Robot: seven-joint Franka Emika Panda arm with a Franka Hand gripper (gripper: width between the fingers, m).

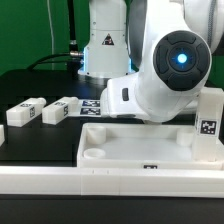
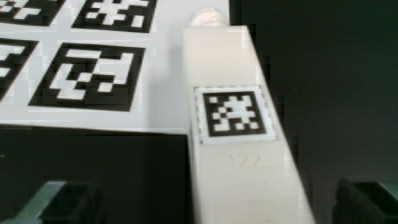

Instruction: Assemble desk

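Observation:
The tagged white leg extends back between my fingers, level with its sides, so my gripper should close on the leg now.
The white tray-like desk tabletop [image 1: 135, 148] lies at the front of the exterior view, rim up, with a round socket in its near left corner. Two white legs [image 1: 25, 113] [image 1: 62, 110] lie on the black table to its left. Another leg [image 1: 210, 115] stands upright by the tabletop's right end; whether it sits in a socket is hidden. In the wrist view a tagged white leg [image 2: 228, 110] lies lengthwise between the fingers [image 2: 54, 205] of my gripper [image 2: 214, 208]. The gripper is open, with dark gaps on both sides of the leg. The arm hides the gripper in the exterior view.
The marker board [image 2: 71, 60] [image 1: 95, 105] lies flat beside the leg under my gripper. A long white border rail [image 1: 100, 182] runs along the table's front edge. The arm's white base [image 1: 105, 45] stands behind the parts.

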